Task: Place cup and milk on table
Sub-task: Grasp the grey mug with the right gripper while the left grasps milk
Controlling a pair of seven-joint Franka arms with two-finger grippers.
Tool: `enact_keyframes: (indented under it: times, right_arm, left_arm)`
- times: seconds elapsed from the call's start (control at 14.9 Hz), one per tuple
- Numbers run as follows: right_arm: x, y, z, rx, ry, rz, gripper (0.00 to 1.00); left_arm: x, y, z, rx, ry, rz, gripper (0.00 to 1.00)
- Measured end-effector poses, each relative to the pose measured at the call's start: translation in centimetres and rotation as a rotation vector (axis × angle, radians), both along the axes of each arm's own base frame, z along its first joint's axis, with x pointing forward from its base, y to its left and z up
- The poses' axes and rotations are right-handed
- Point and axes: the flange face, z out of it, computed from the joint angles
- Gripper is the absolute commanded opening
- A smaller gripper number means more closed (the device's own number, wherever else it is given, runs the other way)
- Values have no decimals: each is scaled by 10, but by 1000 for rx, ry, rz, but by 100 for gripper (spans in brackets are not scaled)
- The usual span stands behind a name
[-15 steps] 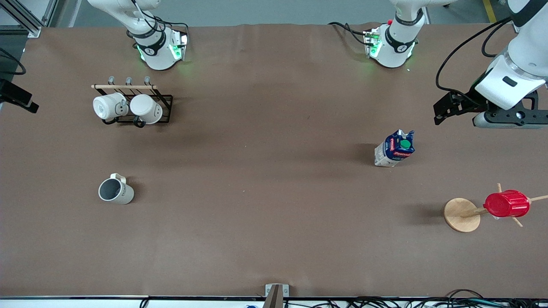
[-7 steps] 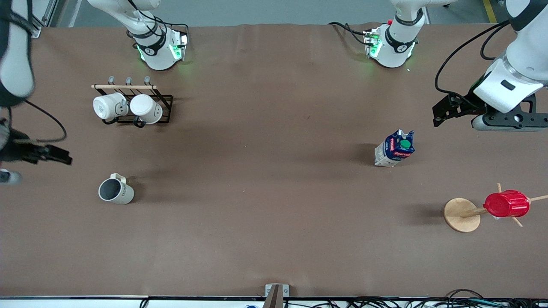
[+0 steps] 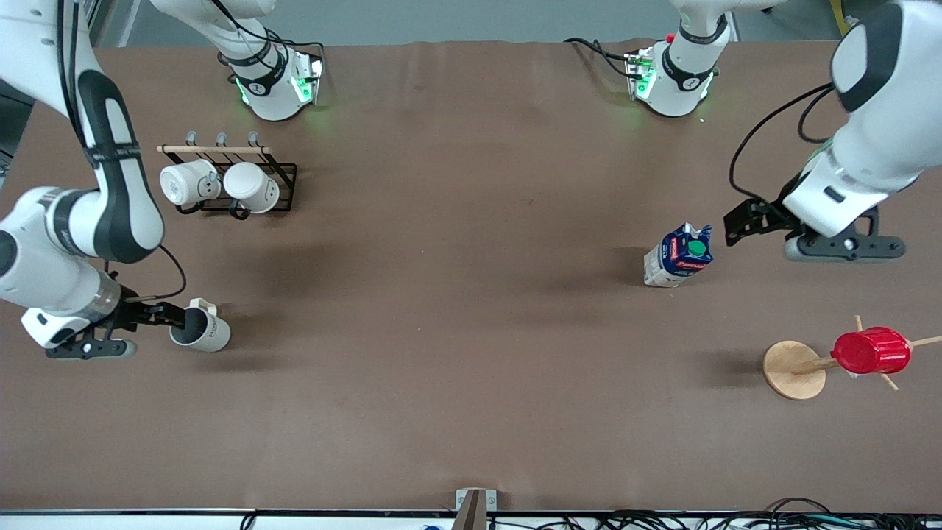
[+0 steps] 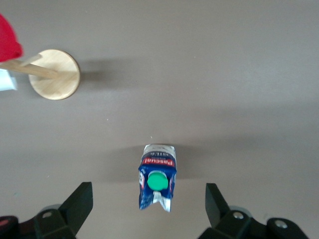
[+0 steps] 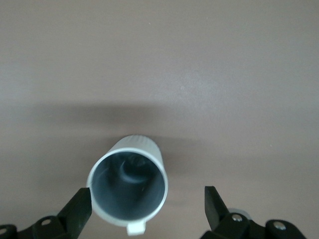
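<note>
The left gripper grabs the milk by its blue upper body below the cap (image 3: 688, 252) next, to place it on the tabletop beside the cup (image 3: 208, 328).
The cup (image 3: 202, 330), beige with a grey inside, stands upright on the brown table (image 3: 456, 331) toward the right arm's end. My right gripper (image 3: 174, 317) is open above the cup's rim. In the right wrist view the cup (image 5: 149, 149) lies between the open fingers (image 5: 82, 201), close to one of them, with the gripper (image 5: 147, 199) above its mouth. The milk (image 3: 678, 255), blue with a green cap, stands on the table toward the left arm's end. My left gripper (image 3: 730, 227) is open and hangs high above it. In the left wrist view the milk (image 4: 157, 169) shows between the open gripper's (image 4: 148, 199) fingers.
A black wire rack (image 3: 283, 173) with two cream-white mugs stands near the right arm's base. A wooden cup tree (image 3: 792, 369) with a red ribbed cup (image 3: 870, 350) stands nearer the front camera than the milk; its base (image 4: 55, 74) shows in the left wrist view.
My right arm has swung in from the table's edge and brought its open gripper to the cup. My left gripper has come down and toward the milk. Cup and milk have not moved.
</note>
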Motion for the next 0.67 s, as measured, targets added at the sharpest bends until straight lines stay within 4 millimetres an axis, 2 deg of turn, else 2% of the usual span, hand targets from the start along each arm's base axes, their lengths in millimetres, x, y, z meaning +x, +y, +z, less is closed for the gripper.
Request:
enact_keyframes:
  times: [0.13, 0.34, 0.4, 0.54, 0.6, 0.67]
  right_arm:
    - [0, -7, -19, -5, 1, 13, 100]
    - [-3, -10, -29, -9, -17, 18, 99]
    - [-5, -11, -33, -11, -27, 17, 93]
    - [-10, -11, -44, -12, -27, 17, 71]
    - [-12, -10, -49, -11, -21, 17, 58]
    - [-14, -10, -52, -10, -18, 18, 40]
  left_arm:
    - [-1, 0, -35, -1, 7, 0, 99]
    - [-5, -1, -81, 0, 46, -3, 99]
    - [-8, -1, -92, 1, 64, -4, 98]
    - [-14, -1, -110, 6, 99, -8, 98]
    - [-18, 0, -117, 8, 112, -11, 98]
    - [-21, 0, -125, 10, 122, -21, 98]
